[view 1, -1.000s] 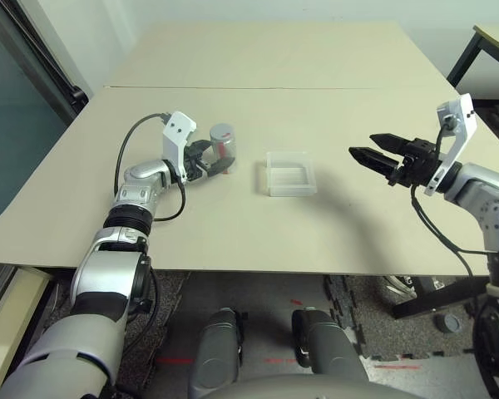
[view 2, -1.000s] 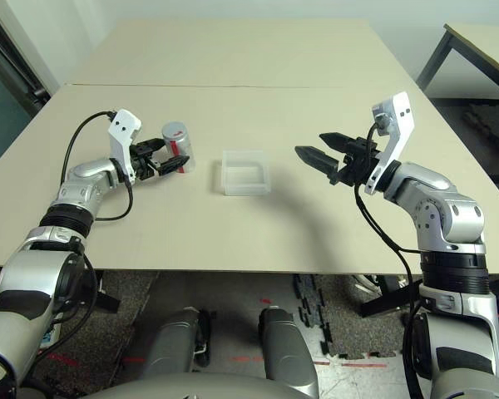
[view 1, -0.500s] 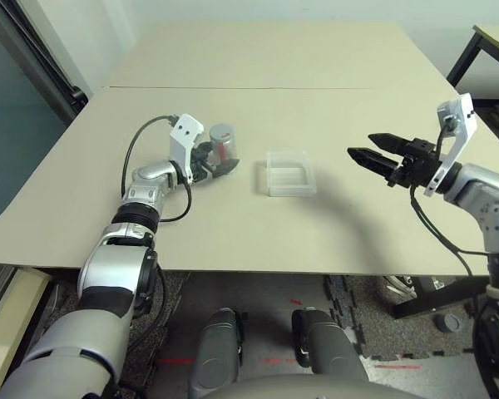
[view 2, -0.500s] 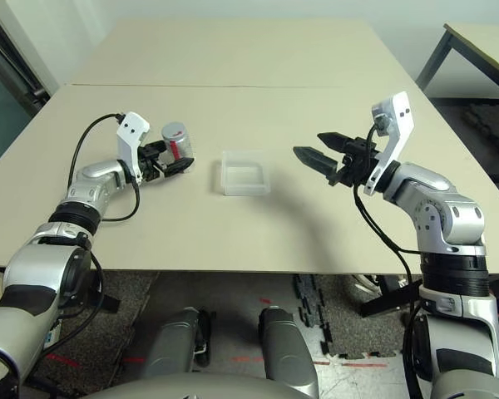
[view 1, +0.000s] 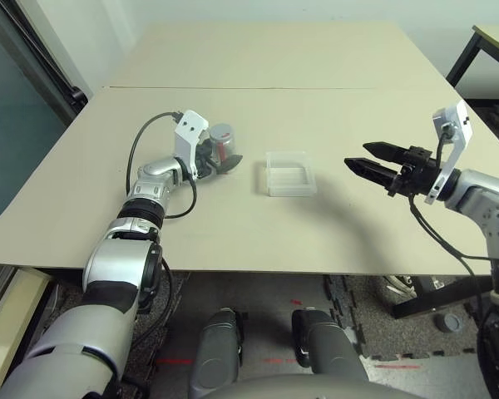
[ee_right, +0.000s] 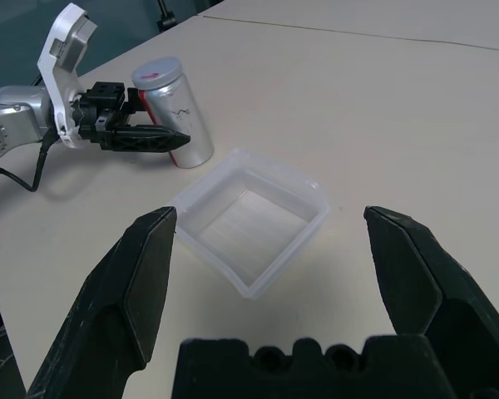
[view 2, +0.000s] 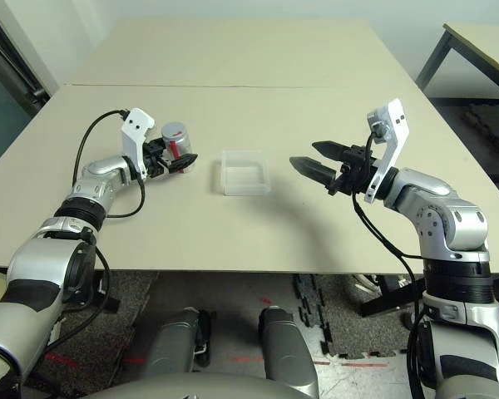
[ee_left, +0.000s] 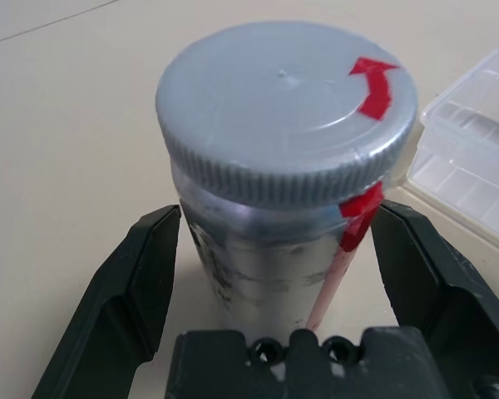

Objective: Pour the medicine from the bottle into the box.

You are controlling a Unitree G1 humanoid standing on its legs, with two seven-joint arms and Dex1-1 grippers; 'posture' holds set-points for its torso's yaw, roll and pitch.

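Observation:
My left gripper has its fingers on both sides of the bottle's silvery body (view 1: 223, 150) (ee_left: 270, 266) and would hold the bottle, so it needs to close on the bottle now.
The bottle (view 1: 222, 140) stands upright left of centre on the table. It is silvery, with a red stripe and a grey cap (ee_left: 287, 100) screwed on. My left gripper (view 1: 219, 155) is open and straddles its body, one black finger (ee_left: 129, 291) on each side with a thin gap. The medicine is hidden. The clear box (view 1: 289, 173) lies just right of the bottle with nothing visible in it. My right gripper (view 1: 358, 155) hovers open to the right of the box (ee_right: 251, 220), above the table, pointing at it.
The beige table (view 1: 258, 233) has a seam (view 1: 241, 87) behind the bottle and its front edge near my body. A black cable (view 1: 141, 141) loops off my left wrist. Another table's dark leg (view 1: 466, 54) stands at the far right.
My left gripper has slid forward, so its open fingers now stand either side of the bottle. The right gripper has drifted slightly lower and toward the box. Bottle and box have not moved.

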